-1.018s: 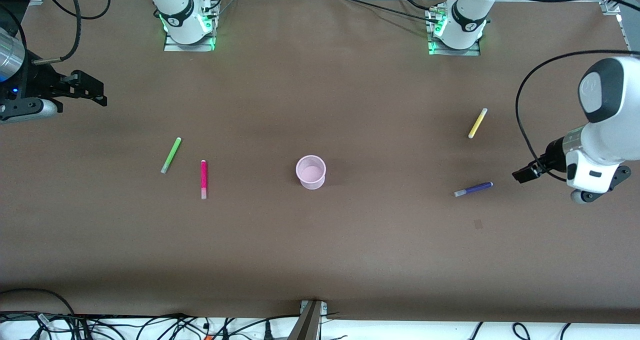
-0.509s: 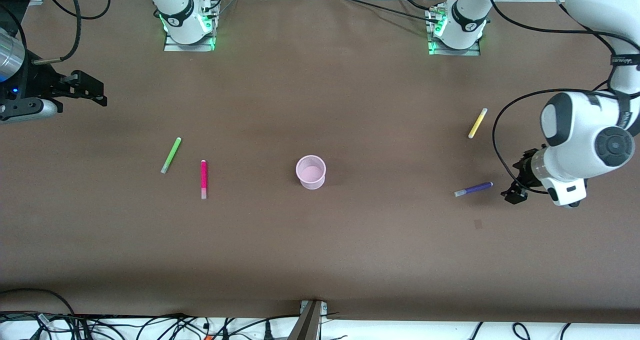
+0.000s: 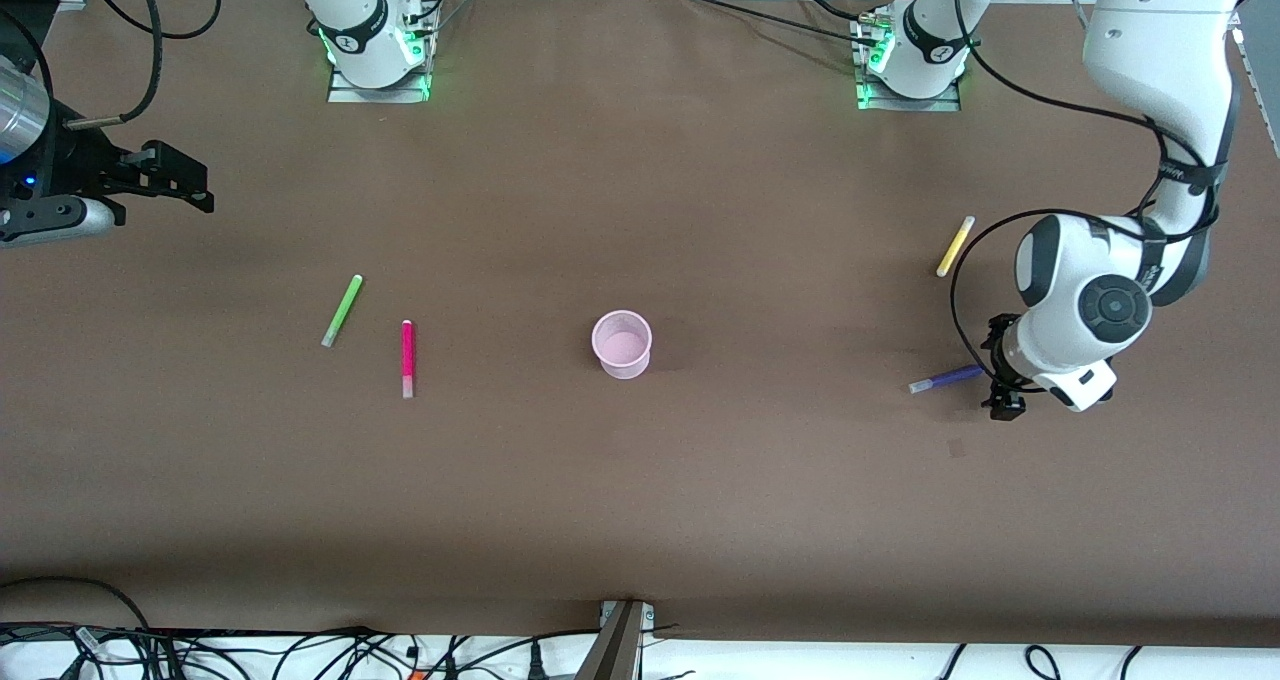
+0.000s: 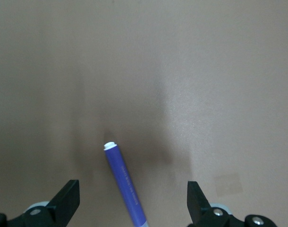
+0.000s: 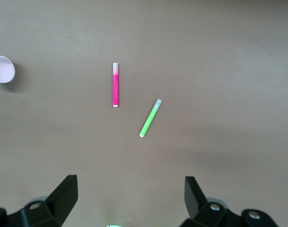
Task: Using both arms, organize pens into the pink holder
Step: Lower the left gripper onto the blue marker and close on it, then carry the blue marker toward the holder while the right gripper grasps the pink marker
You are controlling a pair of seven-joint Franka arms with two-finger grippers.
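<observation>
The left gripper's fingers are above the purple pen (image 3: 946,377) (image 4: 125,183), so it isn't time to close yet. The left gripper needs to lower its fingers first and then close on the purple pen.
The pink holder (image 3: 622,343) stands upright mid-table. The purple pen (image 3: 946,377) lies toward the left arm's end. My left gripper (image 3: 1000,380) is open and low over that pen's dark end; in the left wrist view the pen (image 4: 125,183) lies between the open fingers. The yellow pen (image 3: 955,246) lies farther from the front camera. The green pen (image 3: 342,310) and magenta pen (image 3: 407,358) lie toward the right arm's end. My right gripper (image 3: 195,185) waits open above that end of the table; its wrist view shows the magenta pen (image 5: 115,85), green pen (image 5: 150,118) and holder (image 5: 2,69).
The brown table surface (image 3: 640,480) is bare around the pens. Cables (image 3: 300,650) lie along the table edge nearest the front camera. The arm bases (image 3: 375,45) stand along the edge farthest from the front camera.
My left arm has swung in from the table's end and come down over the purple pen. The right arm has not moved. No pen has moved.
</observation>
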